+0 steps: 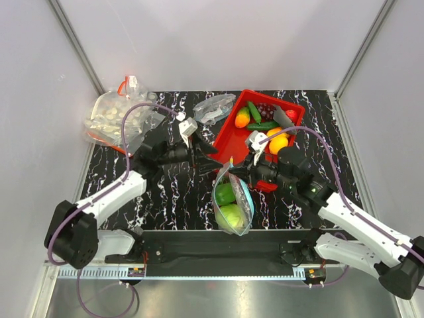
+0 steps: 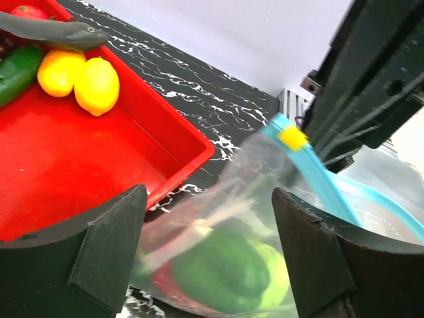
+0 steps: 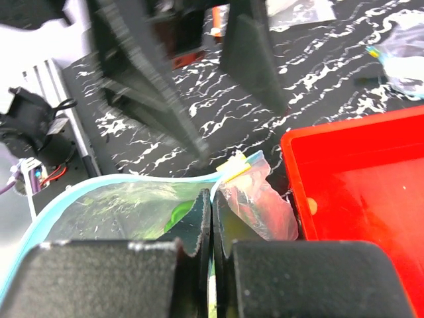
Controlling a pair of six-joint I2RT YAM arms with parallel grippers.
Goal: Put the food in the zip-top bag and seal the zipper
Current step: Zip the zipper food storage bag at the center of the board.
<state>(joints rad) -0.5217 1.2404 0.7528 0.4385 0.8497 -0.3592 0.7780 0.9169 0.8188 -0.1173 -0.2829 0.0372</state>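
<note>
My left gripper grabs the zip-top bag's upper edge (image 1: pixel 228 165) (image 2: pixel 266 144) beside the yellow tab next, leaving the tab free to seal the zipper.
The zip-top bag (image 1: pixel 233 199) hangs upright near the table's front edge. Inside it are the dark green bell pepper (image 2: pixel 222 268), the lime-green fruit (image 2: pixel 279 271) and the red chilli (image 2: pixel 165 286). My right gripper (image 3: pixel 212 207) is shut on the bag's top edge, just below the teal zipper (image 3: pixel 132 180) and its yellow tab (image 3: pixel 235 165). My left gripper (image 2: pixel 209 245) is open, its fingers (image 2: pixel 112 245) standing either side of the bag's upper part without touching it. In the top view the left gripper (image 1: pixel 211 162) is just left of the bag's mouth and the right gripper (image 1: pixel 240 173) is at it.
A red tray (image 1: pixel 228 136) with more toy produce stands right behind the bag, its near corner (image 2: pixel 199 149) close to my left fingers. A clear bag of white round pieces (image 1: pixel 119 119) lies at the back left. Another small clear bag (image 1: pixel 213 109) lies just left of the tray.
</note>
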